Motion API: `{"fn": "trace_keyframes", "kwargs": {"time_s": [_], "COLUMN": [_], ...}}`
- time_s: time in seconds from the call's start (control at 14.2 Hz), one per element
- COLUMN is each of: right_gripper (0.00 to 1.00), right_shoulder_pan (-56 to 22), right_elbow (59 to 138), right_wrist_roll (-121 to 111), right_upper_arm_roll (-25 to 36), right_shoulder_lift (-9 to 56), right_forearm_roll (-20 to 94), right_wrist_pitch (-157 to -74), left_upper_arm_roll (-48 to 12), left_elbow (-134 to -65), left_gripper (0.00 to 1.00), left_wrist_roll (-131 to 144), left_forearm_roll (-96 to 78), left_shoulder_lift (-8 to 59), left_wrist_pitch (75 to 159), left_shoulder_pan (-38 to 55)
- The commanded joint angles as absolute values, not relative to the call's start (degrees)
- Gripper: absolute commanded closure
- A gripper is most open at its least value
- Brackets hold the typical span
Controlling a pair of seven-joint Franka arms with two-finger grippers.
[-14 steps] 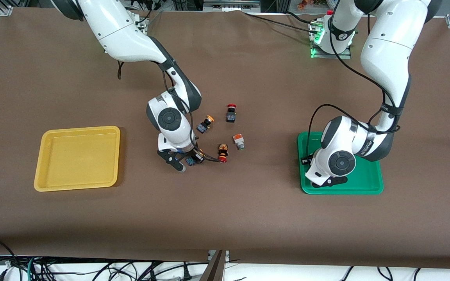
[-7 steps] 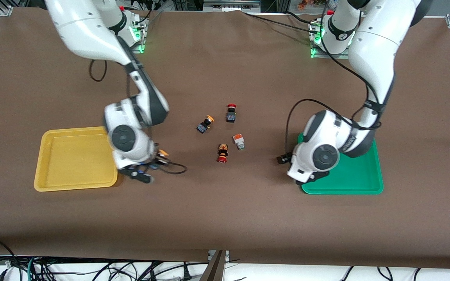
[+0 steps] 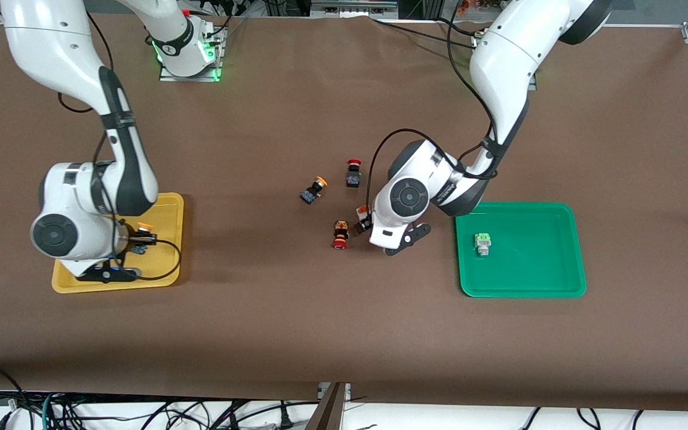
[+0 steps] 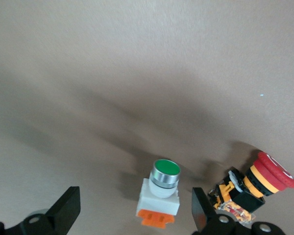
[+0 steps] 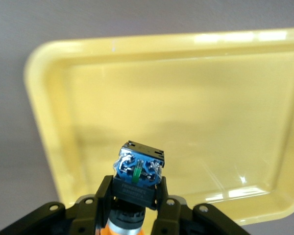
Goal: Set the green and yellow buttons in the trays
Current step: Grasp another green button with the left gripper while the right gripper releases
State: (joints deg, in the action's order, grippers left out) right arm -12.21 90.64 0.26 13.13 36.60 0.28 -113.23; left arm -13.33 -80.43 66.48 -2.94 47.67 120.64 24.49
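My left gripper should wait to close, as its fingers are above the white button body in the left wrist view and would miss it if they closed now. It should first lower about 3 cm and move about 3 cm across toward that button, then close on it.
My right gripper is shut on a black-bodied button with a yellow-orange cap and holds it over the yellow tray. In the right wrist view the gripper clamps the button above the tray. My left gripper is open over a whitish button with an orange block. In the left wrist view this button, green-capped, lies between the spread fingers of the gripper. A whitish light-green button lies in the green tray. Another yellow-capped button lies at mid-table.
Two red mushroom-cap switches lie at mid-table: one farther from the front camera, one beside my left gripper, which also shows in the left wrist view. A black cable loops from my right wrist over the yellow tray's edge.
My right gripper carried the yellow-capped button from mid-table to over the yellow tray. My left gripper left the green tray, where a light-green button now lies, and moved over the whitish orange-block button.
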Motion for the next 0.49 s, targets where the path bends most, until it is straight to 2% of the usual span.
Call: {"fn": "trace_keyframes", "kwargs": {"time_s": [0.0,0.21,0.42], "right_gripper": [0.0,0.0,0.0], "right_shoulder_pan": [-10.29,-11.86,-14.4], "right_elbow": [91.93,91.41,90.79], "right_wrist_roll": [-4.21,-3.08,13.11], "right_upper_arm_roll": [12.74,10.74,4.86], "right_shoulder_lift": [36.65,35.34,34.63], "right_forearm_roll": [5.0,5.19,6.06], "right_wrist_pitch": [-114.17,-112.25,-111.27], "left_upper_arm_roll": [-12.48,-12.39,-12.04], "left_elbow": [-78.4,-78.49,-78.57], "left_gripper": [0.0,0.0,0.0], "left_wrist_roll": [67.15,68.11,67.95], "left_forearm_roll": [-4.57,-4.39,-3.87], "left_shoulder_lift": [49.04,50.36,51.15], "left_wrist_pitch": [120.76,122.6,123.75], "left_shoulder_pan": [25.22,27.5,28.3]}}
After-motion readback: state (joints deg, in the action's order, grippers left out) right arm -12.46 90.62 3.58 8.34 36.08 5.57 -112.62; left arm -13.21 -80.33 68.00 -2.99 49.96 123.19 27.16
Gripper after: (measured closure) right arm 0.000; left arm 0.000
